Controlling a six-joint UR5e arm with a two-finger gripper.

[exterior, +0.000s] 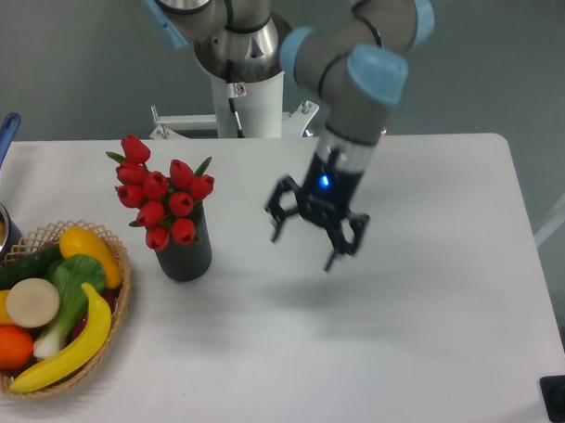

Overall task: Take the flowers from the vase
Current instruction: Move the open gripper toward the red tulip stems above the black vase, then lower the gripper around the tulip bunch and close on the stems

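Note:
The flowers (160, 196) need to come out of the vase (184, 253), so the robot's gripper should next grab them by their stems and lift them.
The flowers (160, 196), a bunch of red tulip buds with green leaves, stand in the vase (184, 253), a short dark ribbed cylinder left of the table's middle. The stems are hidden inside the vase. My gripper (304, 249) hangs above the table to the right of the vase, about a hand's width away from it. Its fingers (338, 252) are spread and hold nothing.
A woven wicker basket (121, 262) with toy fruit and vegetables sits at the left front. A pot with a blue handle (4, 142) is at the left edge. The arm's white base (246, 103) stands behind the table. A dark object (558, 397) is at the right front corner.

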